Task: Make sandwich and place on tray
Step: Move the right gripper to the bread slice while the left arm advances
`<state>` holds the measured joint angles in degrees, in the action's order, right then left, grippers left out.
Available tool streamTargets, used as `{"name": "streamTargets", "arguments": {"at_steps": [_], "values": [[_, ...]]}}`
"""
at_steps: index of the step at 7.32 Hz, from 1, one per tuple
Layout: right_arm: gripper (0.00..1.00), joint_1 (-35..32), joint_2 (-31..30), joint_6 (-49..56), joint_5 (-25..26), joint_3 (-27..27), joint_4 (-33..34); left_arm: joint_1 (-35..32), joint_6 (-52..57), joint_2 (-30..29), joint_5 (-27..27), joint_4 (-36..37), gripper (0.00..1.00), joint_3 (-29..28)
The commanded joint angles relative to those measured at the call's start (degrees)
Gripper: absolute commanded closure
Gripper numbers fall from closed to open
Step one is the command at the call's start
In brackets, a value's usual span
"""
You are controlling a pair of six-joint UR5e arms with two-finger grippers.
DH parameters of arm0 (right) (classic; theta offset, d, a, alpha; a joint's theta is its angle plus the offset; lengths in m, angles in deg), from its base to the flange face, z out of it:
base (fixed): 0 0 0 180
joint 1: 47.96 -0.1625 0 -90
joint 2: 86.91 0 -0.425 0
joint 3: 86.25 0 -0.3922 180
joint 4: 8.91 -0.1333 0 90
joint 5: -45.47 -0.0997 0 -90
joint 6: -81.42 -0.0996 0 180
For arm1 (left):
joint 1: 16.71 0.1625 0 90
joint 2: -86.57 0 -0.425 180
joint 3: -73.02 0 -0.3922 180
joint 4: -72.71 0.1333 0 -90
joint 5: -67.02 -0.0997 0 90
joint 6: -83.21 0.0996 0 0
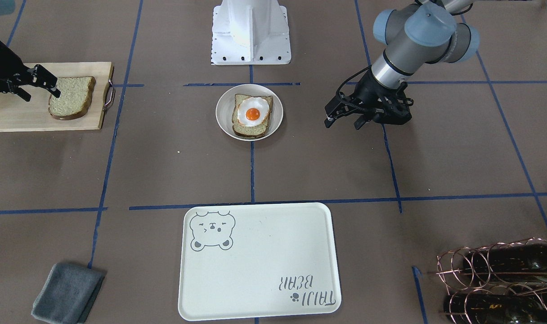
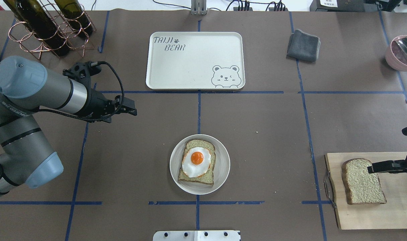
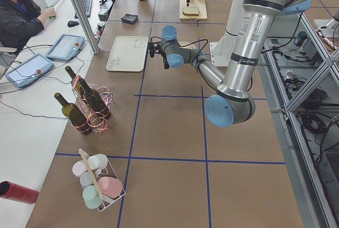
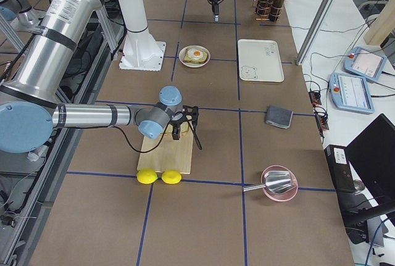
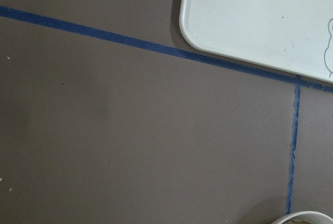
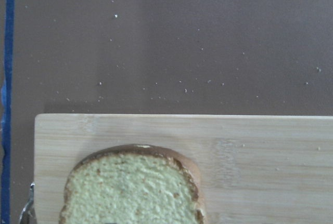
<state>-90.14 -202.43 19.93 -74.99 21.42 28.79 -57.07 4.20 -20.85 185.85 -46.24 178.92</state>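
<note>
The bread slice will go on top of the fried egg (image 1: 252, 112) and finish the sandwich, so my right gripper needs to grab the slice by its crust edge (image 1: 57, 94) next.
A bread slice (image 1: 250, 131) topped with a fried egg (image 1: 252, 112) lies in a round white bowl (image 1: 220, 112) at the table's middle; the egg (image 2: 196, 160) and bowl (image 2: 223, 164) also show overhead. A second slice (image 1: 73, 96) (image 2: 362, 184) (image 6: 130, 190) lies on the wooden cutting board (image 1: 12, 117). My right gripper (image 1: 42, 90) is open at that slice's edge, one fingertip (image 2: 371, 168) over it. My left gripper (image 1: 342, 123) (image 2: 130, 106) is open and empty, hovering beside the bowl. The cream bear tray (image 1: 260, 270) (image 2: 190, 67) (image 5: 260, 16) is bare.
A grey cloth (image 1: 66, 292) lies beside the tray. A copper wine rack with bottles (image 1: 503, 279) stands at a far corner. A pink bowl with a spoon (image 2: 401, 52) sits at the right edge. Two lemons (image 4: 157, 176) lie by the board. The robot base (image 1: 251, 31) is behind the bowl.
</note>
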Motion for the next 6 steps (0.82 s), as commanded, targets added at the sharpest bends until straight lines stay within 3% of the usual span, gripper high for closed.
{"name": "streamTargets", "arguments": {"at_steps": [1,3,6], "values": [[0.19,2.44,-0.05,-0.21,0.76,-0.62,-0.35,-0.06,0.0,-0.07,0.0,0.03,0.0,0.0],[0.33,3.85,-0.4,-0.21,0.32,-0.62,-0.26,-0.15,0.0,-0.07,0.0,0.03,0.0,0.0],[0.41,4.12,-1.46,-0.04,-1.09,-0.62,-0.35,-0.15,0.0,-0.07,0.0,0.03,0.0,-0.17]]}}
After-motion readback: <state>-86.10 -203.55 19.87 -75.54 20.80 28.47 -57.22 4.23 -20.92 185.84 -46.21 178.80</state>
